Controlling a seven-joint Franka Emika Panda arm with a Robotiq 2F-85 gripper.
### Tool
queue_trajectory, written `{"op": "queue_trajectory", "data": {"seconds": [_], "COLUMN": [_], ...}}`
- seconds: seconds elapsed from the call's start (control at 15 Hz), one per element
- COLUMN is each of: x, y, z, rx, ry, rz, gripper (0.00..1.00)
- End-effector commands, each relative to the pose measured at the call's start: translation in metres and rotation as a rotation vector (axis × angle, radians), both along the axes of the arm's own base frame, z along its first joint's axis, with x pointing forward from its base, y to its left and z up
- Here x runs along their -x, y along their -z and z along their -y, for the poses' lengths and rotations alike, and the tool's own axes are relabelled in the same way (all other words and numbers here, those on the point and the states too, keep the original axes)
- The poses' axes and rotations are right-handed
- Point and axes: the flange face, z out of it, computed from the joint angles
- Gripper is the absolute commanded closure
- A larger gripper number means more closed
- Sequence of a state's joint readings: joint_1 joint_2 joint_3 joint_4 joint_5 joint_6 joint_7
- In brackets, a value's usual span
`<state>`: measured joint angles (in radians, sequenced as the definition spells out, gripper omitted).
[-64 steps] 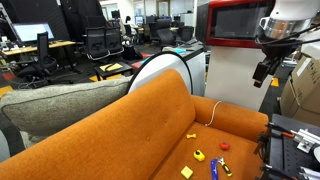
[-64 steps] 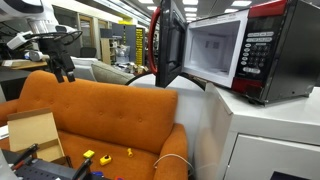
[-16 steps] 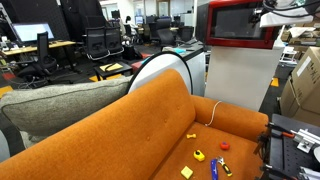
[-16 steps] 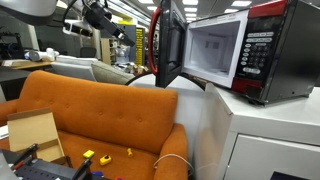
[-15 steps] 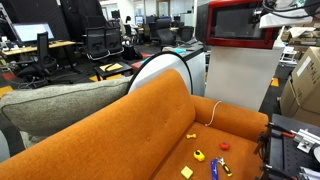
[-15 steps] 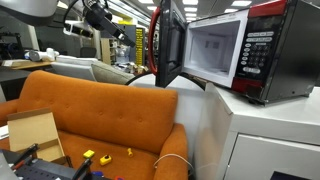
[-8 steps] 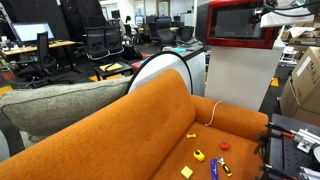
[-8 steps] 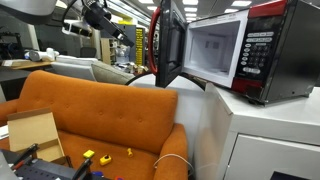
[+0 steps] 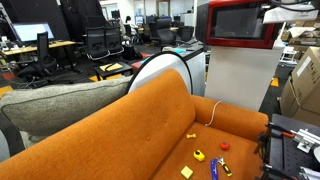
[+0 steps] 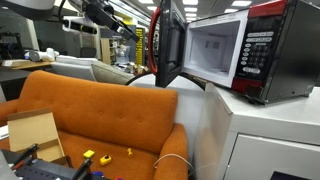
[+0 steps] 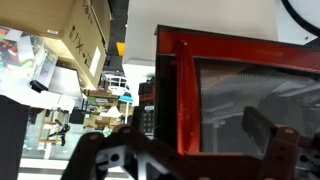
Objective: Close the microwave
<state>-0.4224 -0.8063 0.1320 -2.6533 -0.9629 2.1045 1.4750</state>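
The red handle is on the outer side of the microwave door. My gripper should grab the door there next, with one finger on each side of the handle, to swing the door closed.
The red microwave stands on a white cabinet. Its door stands swung wide open, and the white cavity shows. In an exterior view the door faces the camera, a dark window framed in red. In the wrist view the door fills the right side, close in front of my gripper. The gripper is open and empty, with its fingers spread wide. It hangs at door height beside the door's outer face in the second exterior view. I cannot tell whether it touches the door.
An orange sofa lies below, with small toys and a white cable on its seat. A cardboard box stands at the sofa's end. A grey cushion and office desks and chairs lie behind.
Over four seconds my gripper rose from sofa-back height to door height. In the last second it edged slightly up and closer to the door. The door has not moved.
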Motion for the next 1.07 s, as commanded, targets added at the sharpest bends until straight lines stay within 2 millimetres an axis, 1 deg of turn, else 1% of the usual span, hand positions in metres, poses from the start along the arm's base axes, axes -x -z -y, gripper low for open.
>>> {"op": "queue_trajectory", "data": {"seconds": [0.0,0.2,0.47,0.87,0.93,1.0], "x": [-0.011,-0.022,-0.031,-0.043,-0.044,-0.045], "y": [-0.001,0.009,0.015,0.024,0.025,0.026], "z": [0.013,0.027,0.047,0.060,0.063,0.067], "rx": [0.073,0.101,0.101,0.064,0.062,0.064], "ry": [0.056,0.093,0.172,0.211,0.215,0.222], "rz": [0.039,0.068,0.094,0.140,0.146,0.154], "gripper": [0.00,0.00,0.00,0.00,0.06,0.28]}}
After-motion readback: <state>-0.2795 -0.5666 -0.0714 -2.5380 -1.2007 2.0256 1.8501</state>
